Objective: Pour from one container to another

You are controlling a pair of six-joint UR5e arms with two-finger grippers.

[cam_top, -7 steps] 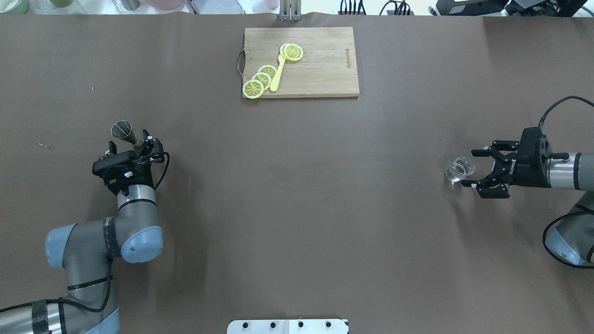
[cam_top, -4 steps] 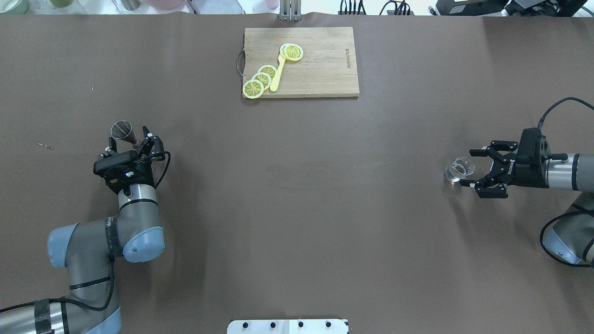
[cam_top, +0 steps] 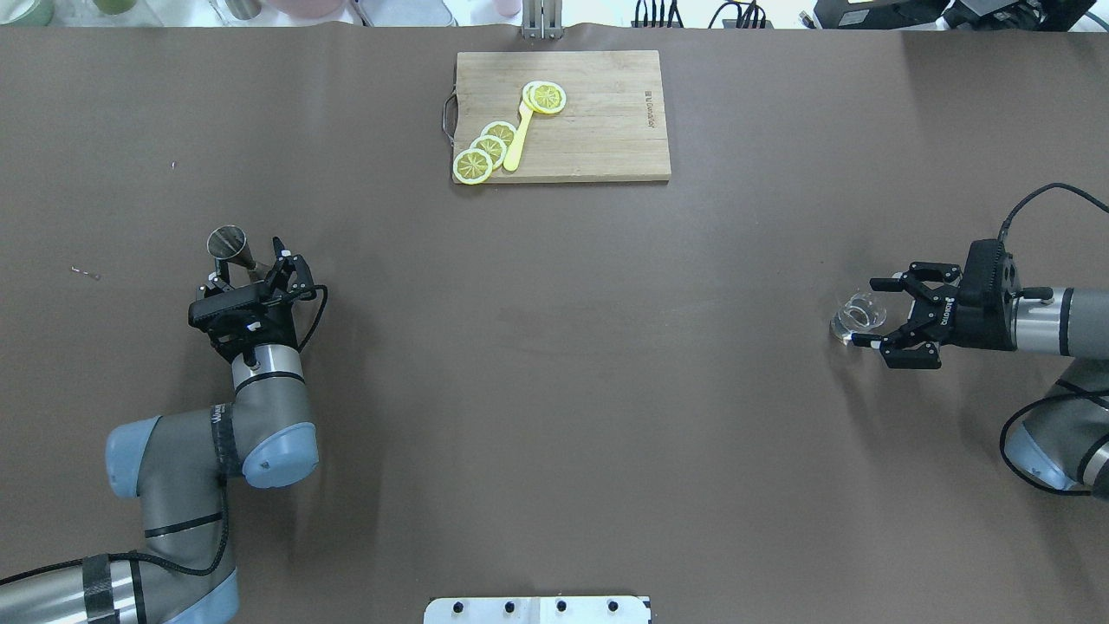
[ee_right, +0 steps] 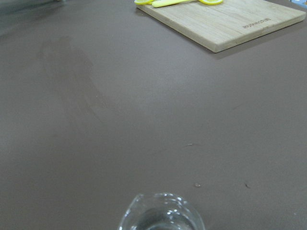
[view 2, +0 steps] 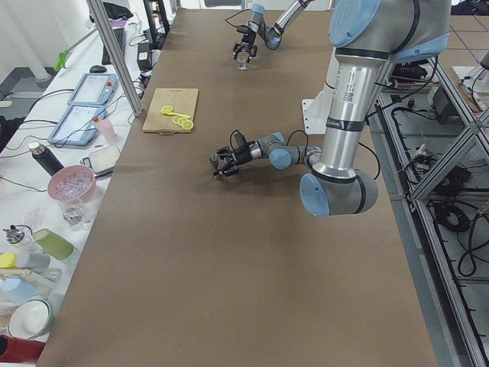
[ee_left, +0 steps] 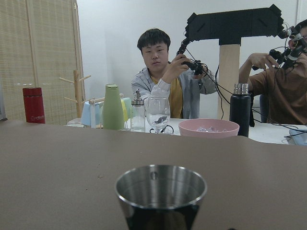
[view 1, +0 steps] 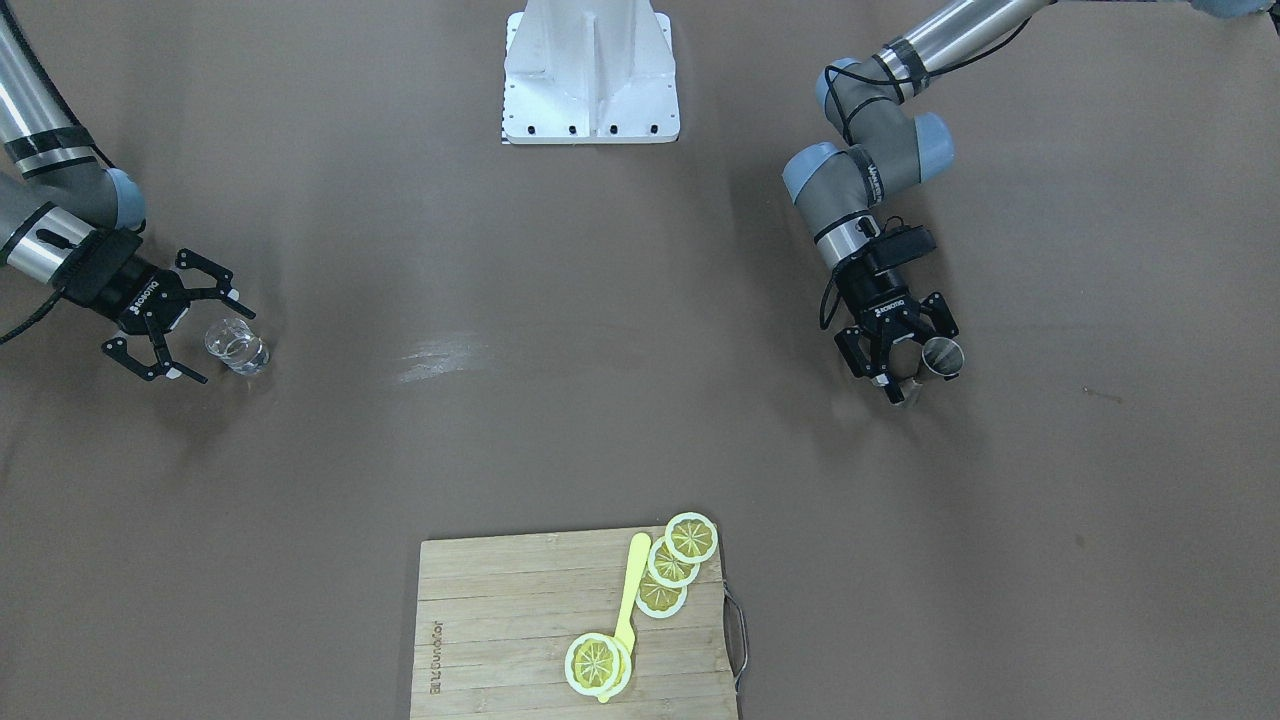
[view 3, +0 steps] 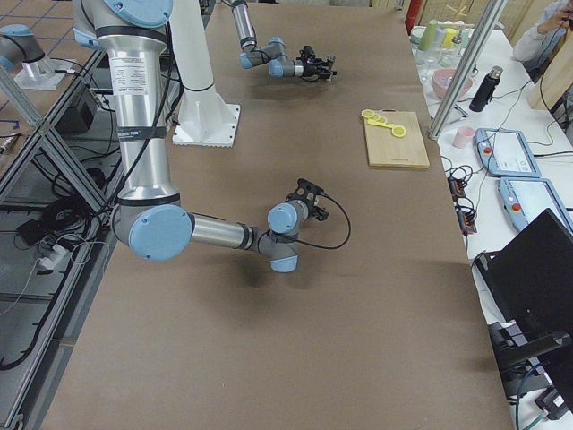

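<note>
My left gripper grabs the jigger by its narrow middle (view 1: 923, 376) next, so the silver jigger's open rim (view 1: 943, 355) stays free to catch the poured liquid.
The silver jigger (cam_top: 229, 243) stands upright at the table's left; the left wrist view shows its open rim (ee_left: 160, 186) close up. My left gripper (cam_top: 253, 271) is open, low at the table, its fingers on either side of the jigger's lower part (view 1: 908, 385) beginning to close on it. The small clear glass (cam_top: 858, 314) stands at the right with clear liquid in it (ee_right: 161, 215). My right gripper (cam_top: 869, 312) is open and tilted about halfway between level and straight down, and the glass (view 1: 237, 347) sits between its fingertips, untouched as far as I can see.
A wooden cutting board (cam_top: 598, 130) with several lemon slices (cam_top: 489, 146) and a yellow utensil lies at the far middle of the table. The white robot base plate (view 1: 590, 80) sits at the near edge. Bottles, cups and a pink bowl (view 2: 71, 183) stand beyond the far edge.
My left gripper has shifted slightly right, staying at the jigger. My right gripper has slid a little further left, bringing its fingers around the glass. Neither container has moved.
</note>
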